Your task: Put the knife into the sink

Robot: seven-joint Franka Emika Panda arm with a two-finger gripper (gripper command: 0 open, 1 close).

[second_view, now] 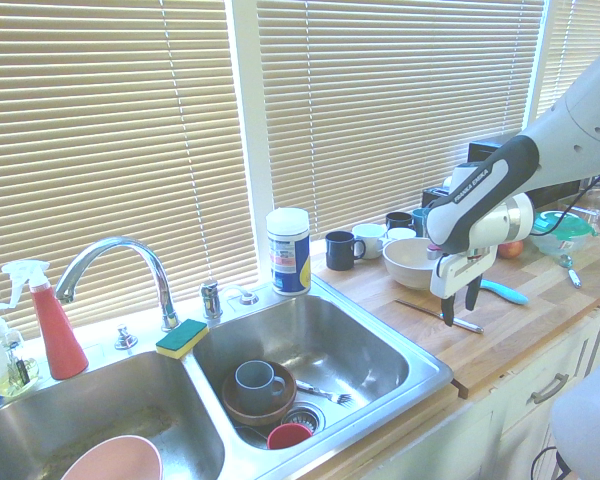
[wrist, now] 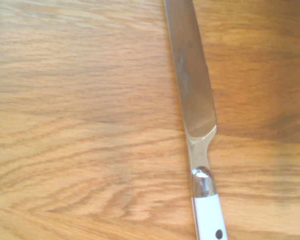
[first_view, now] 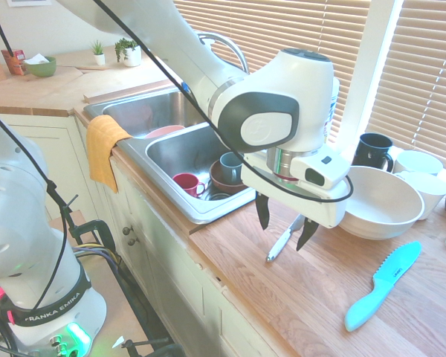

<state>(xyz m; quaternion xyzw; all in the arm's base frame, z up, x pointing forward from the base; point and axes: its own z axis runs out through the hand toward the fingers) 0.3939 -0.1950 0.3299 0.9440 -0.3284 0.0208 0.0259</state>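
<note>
I will next grab the knife by its whitish handle [second_view: 468,326] with my gripper, because the knife [second_view: 435,313] needs to go into the sink.
The knife [first_view: 283,239] lies flat on the wooden counter [first_view: 312,297], right of the sink [first_view: 208,209]. It has a silver blade and a whitish handle. My gripper [first_view: 285,221] hovers just above the knife, open, its two dark fingers either side of it and nothing held. From the other side the knife [second_view: 435,313] shows as a thin silver line under the gripper [second_view: 459,301]. The wrist view shows the knife [wrist: 195,100] close up on the wood grain. The sink [second_view: 420,372] has two steel basins and a curved chrome faucet [second_view: 115,259].
The nearer basin holds a brown bowl with a grey mug [second_view: 258,381], a red cup [first_view: 186,183] and a fork. A large white bowl [first_view: 383,201], a turquoise plastic knife [first_view: 383,285] and mugs [first_view: 372,151] stand near the gripper. An orange cloth [first_view: 102,149] hangs over the sink front.
</note>
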